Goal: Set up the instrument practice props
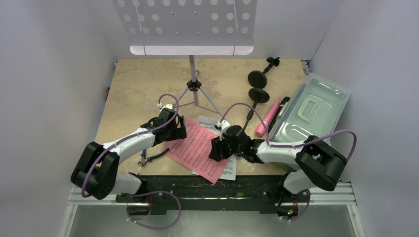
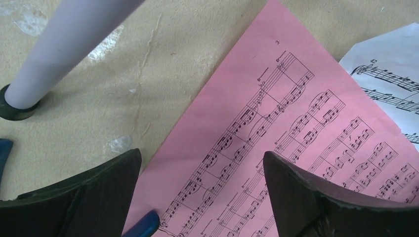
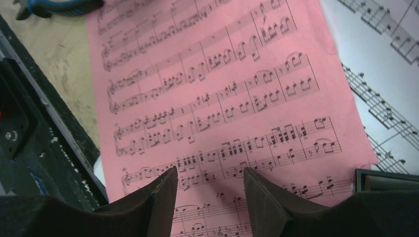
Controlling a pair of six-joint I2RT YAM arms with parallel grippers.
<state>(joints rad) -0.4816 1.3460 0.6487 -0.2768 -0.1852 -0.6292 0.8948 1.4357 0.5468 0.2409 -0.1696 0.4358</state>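
Observation:
My left gripper should next grab the pink sheet-music page by its side edge near the blue-handled pliers, so the opposite edge stays free for my right gripper.
The lavender perforated music desk (image 1: 190, 24) stands at the back on slim tripod legs (image 1: 195, 94). A pink sheet-music page (image 1: 197, 148) lies flat on a white page (image 1: 228, 170) near the front. My left gripper (image 1: 175, 129) is open and empty over the pink page's far-left edge (image 2: 276, 138), jaws wide (image 2: 201, 155). My right gripper (image 1: 217, 150) is open and empty, low over the page's right part (image 3: 222, 89), jaws (image 3: 210, 170) close above the paper. A pink microphone (image 1: 267, 118) and two black round-based poles (image 1: 257, 79) lie at the back right.
Blue-handled pliers (image 1: 153, 157) lie left of the pink page, a handle tip on it (image 2: 143, 224). A clear plastic tub (image 1: 311, 111) sits at the right. A tripod leg (image 2: 64, 44) ends near my left gripper. The black front rail (image 3: 29, 138) borders the page.

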